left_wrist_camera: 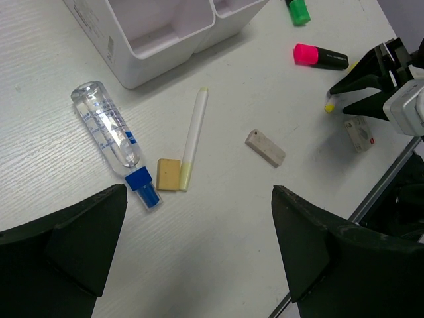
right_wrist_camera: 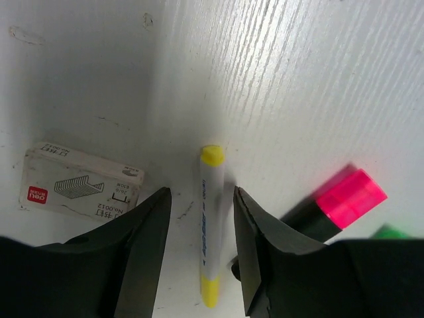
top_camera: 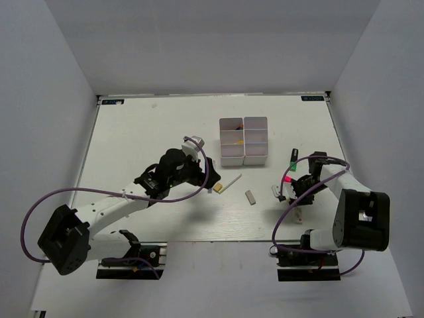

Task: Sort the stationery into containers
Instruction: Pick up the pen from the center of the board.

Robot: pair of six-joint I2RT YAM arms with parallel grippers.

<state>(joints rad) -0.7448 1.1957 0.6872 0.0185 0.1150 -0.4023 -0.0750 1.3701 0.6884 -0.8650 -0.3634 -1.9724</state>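
The marker's body is between my right fingers in the right wrist view, and they are level with its sides. My right gripper should close on the white marker's body (right_wrist_camera: 212, 206) now.
The white six-compartment tray (top_camera: 244, 140) stands at the back centre; its corner shows in the left wrist view (left_wrist_camera: 132, 63). My left gripper (left_wrist_camera: 199, 193) is open and empty above the table, just short of a clear tube with a blue cap (left_wrist_camera: 111, 140), a tan eraser (left_wrist_camera: 168, 174), a white stick (left_wrist_camera: 193, 139) and a grey eraser (left_wrist_camera: 265, 147). My right gripper (right_wrist_camera: 202, 193) is open, its jaws either side of a white marker with yellow ends (right_wrist_camera: 211, 228) lying on the table, with gaps on both sides. A black highlighter with a pink cap (right_wrist_camera: 339, 204) lies beside it, and a green marker (left_wrist_camera: 298, 11) beyond.
A small white staple box (right_wrist_camera: 78, 187) lies just left of my right gripper (top_camera: 290, 189). Some tray compartments hold small items. The white stick (top_camera: 232, 182) and grey eraser (top_camera: 250, 197) lie between the two arms. White walls enclose the table.
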